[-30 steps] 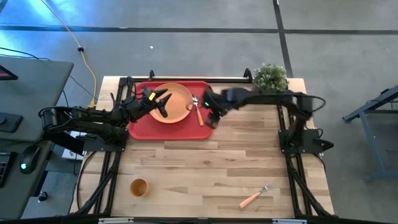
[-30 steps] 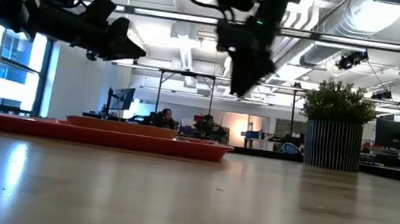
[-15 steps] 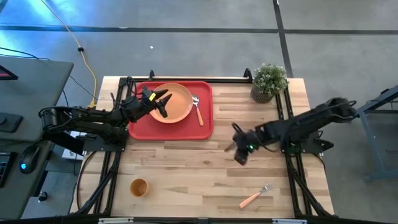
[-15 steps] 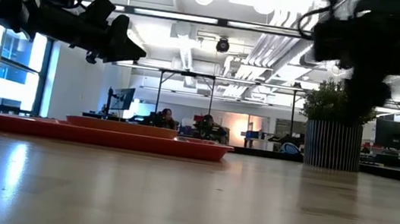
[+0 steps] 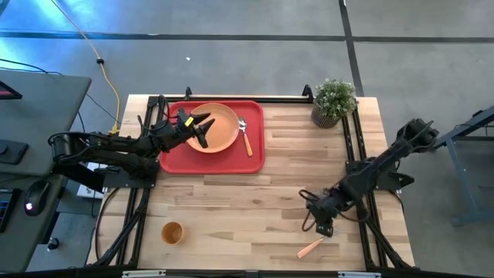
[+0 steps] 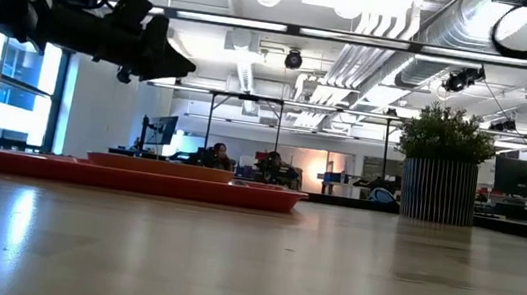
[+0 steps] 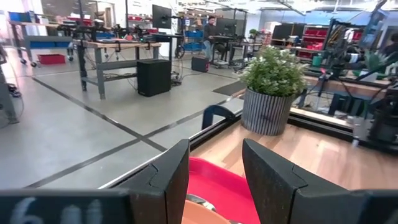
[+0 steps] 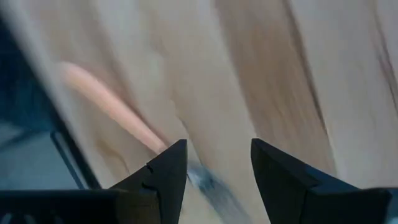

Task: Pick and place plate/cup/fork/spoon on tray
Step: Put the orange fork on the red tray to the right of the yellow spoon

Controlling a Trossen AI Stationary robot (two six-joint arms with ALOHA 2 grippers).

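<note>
The fork lies with its metal end toward my right arm and its salmon handle (image 5: 310, 248) pointing away, so my right gripper next needs to grab it by its tines.
The red tray (image 5: 176, 157) lies at the table's far left, with the orange plate (image 5: 219, 128) on it and the spoon (image 5: 246, 137) on the tray floor to the plate's right. My left gripper (image 5: 207, 130) hovers open over the plate's left part. The cup (image 5: 171, 232) stands near the front left. The fork (image 5: 309, 248) lies near the front right; its salmon handle (image 8: 106, 99) shows in the right wrist view. My right gripper (image 5: 321, 225) is open just above the fork's tine end, touching nothing.
A potted plant (image 5: 334, 99) stands at the table's far right corner. Bare wooden tabletop (image 5: 247, 208) lies between the tray, the cup and the fork. The table's front edge is close to the fork.
My right gripper has swept fast from beside the spoon at the tray's right side toward the table's near right, and now hangs over the fork. The spoon stays on the tray. My left gripper has kept still.
</note>
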